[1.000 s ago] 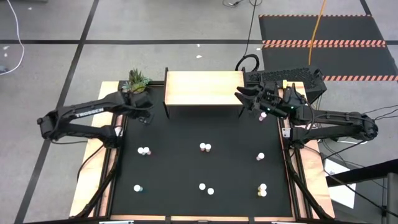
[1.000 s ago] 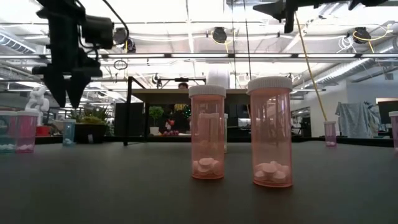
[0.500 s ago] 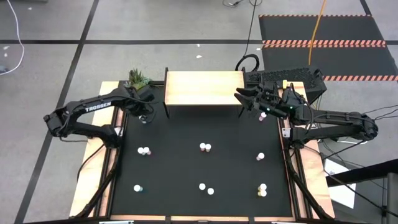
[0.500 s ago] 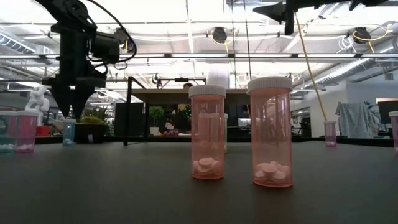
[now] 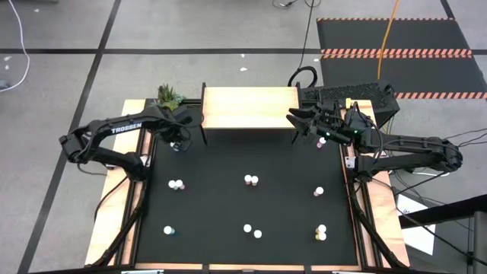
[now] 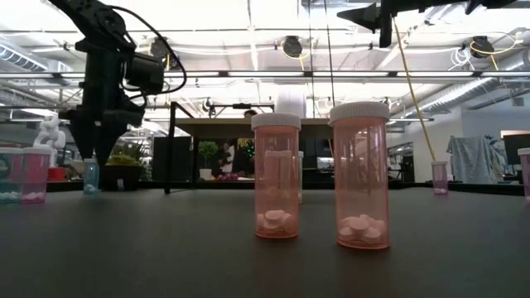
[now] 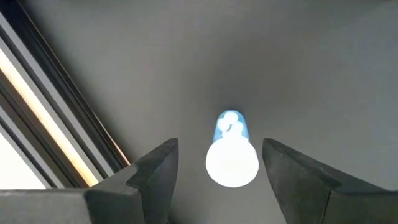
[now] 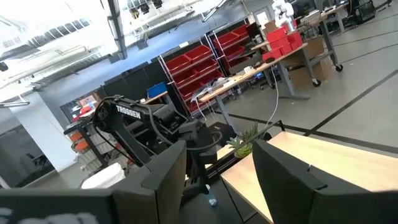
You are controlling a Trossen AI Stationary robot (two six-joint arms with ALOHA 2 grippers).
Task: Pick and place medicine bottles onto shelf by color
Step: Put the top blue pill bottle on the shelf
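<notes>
I should next grip the blue bottle by its white cap (image 7: 231, 160) with my left gripper, to sort it onto the shelf.
My left gripper (image 5: 178, 139) is open and points down over a pale blue medicine bottle (image 7: 231, 158) with a white cap, which stands on the black mat by the shelf's left leg. Its fingers stand on either side of the bottle without touching it. In the low view the left gripper (image 6: 98, 161) hangs just above the blue bottle (image 6: 91, 176). My right gripper (image 5: 297, 123) is open and raised off the shelf's right end; the right gripper (image 8: 221, 162) faces across the shelf. The light wooden shelf (image 5: 249, 106) stands at the table's far edge. Other bottles stand scattered on the mat.
Two pink bottles (image 6: 276, 175) (image 6: 359, 174) stand upright near the low camera. Bottle pairs stand at mid-mat (image 5: 251, 180), left (image 5: 176, 184) and near right (image 5: 321, 231). One bottle (image 5: 319, 142) sits under my right arm. A potted plant (image 5: 169, 97) is left of the shelf.
My left gripper has come down toward the blue bottle and shifted slightly toward the shelf's left leg, staying open. The bottle has kept still.
</notes>
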